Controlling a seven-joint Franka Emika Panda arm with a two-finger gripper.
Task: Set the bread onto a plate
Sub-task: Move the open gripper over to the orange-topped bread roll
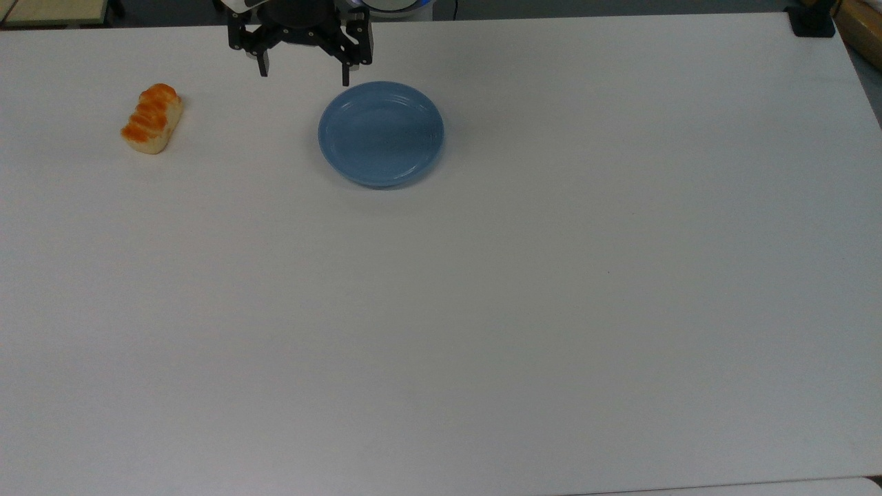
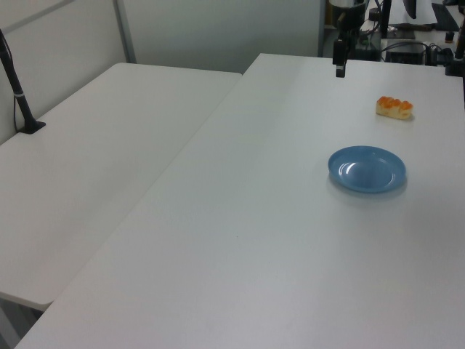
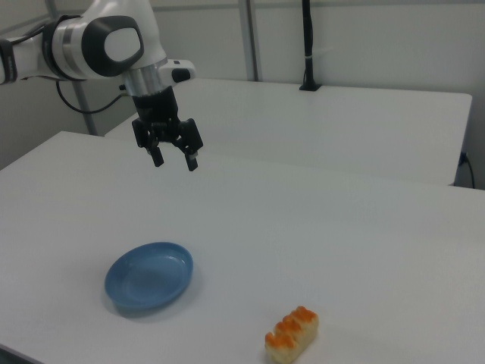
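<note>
My gripper grabs the bread by its cream sides next, to put the bread on the round blue plate [image 2: 367,169].
The bread [image 1: 153,118], a small loaf with a ridged orange-brown top and cream sides, lies on the white table at the top view's left. It also shows in the left view [image 2: 394,107] and the right view [image 3: 292,334]. The round blue plate [image 1: 380,133] sits bare on the table, right of the bread in the top view, and shows too as the plate [image 2: 367,169] and the plate [image 3: 149,276]. My gripper [image 1: 304,72] hangs open in the air near the table's far edge, above and behind the plate, holding nothing. The gripper [image 3: 176,160] is well apart from the bread.
A second white table [image 2: 94,153] adjoins at the left view's left, with a black post [image 2: 18,91] clamped to it. A black clamp [image 1: 812,22] sits at the top view's far right corner. Cables and equipment [image 2: 418,36] stand behind the arm.
</note>
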